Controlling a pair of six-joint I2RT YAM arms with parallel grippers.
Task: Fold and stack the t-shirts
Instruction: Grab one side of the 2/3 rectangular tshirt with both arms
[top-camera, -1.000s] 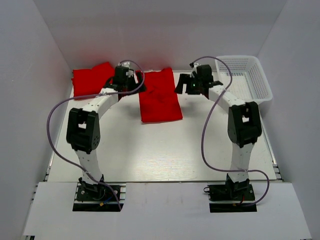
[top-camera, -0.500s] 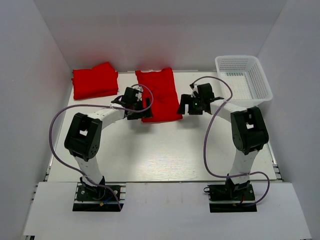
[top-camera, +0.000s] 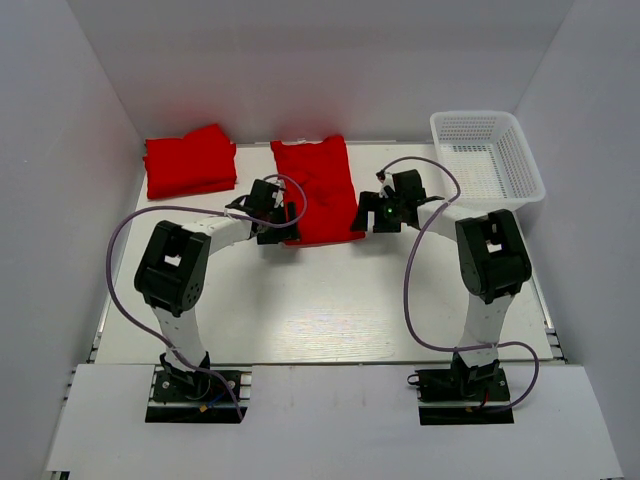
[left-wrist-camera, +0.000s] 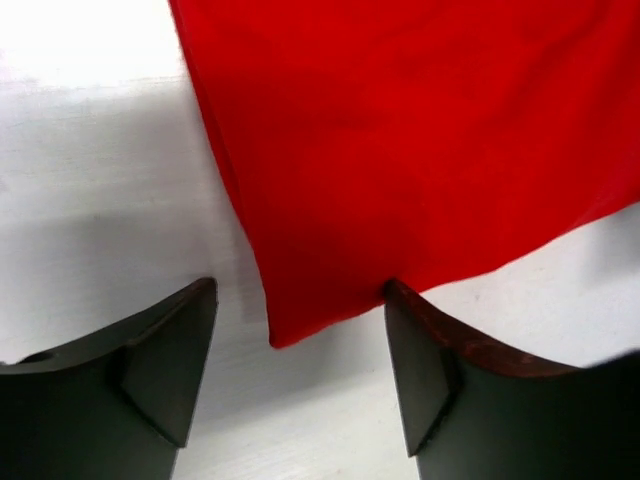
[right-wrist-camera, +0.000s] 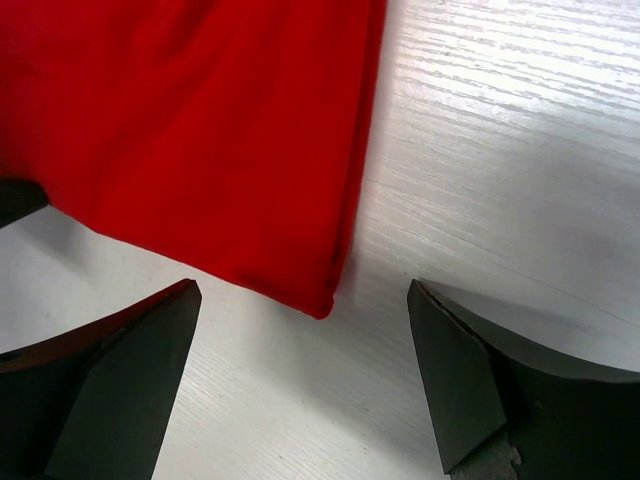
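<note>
My right gripper needs to fold the t-shirt's near edge evenly, so next it should take hold of the red t-shirt by its near corner (top-camera: 361, 236) (right-wrist-camera: 314, 294), opposite the corner of my left gripper.
A red t-shirt (top-camera: 318, 190) lies folded into a long strip at the back middle of the table. My left gripper (top-camera: 286, 221) is open just off its near left corner, which shows between the fingers in the left wrist view (left-wrist-camera: 300, 320). My right gripper (top-camera: 368, 217) is open at its near right corner, seen in the right wrist view (right-wrist-camera: 325, 300). Neither holds cloth. A second folded red t-shirt (top-camera: 188, 160) lies at the back left.
A white mesh basket (top-camera: 487, 158) stands at the back right, right of my right arm. White walls close in the table at the back and both sides. Purple cables loop from both arms over the table.
Both grippers came from the shirt's far end to its near corners a second ago. In the last half second they closed in a little on those corners.
</note>
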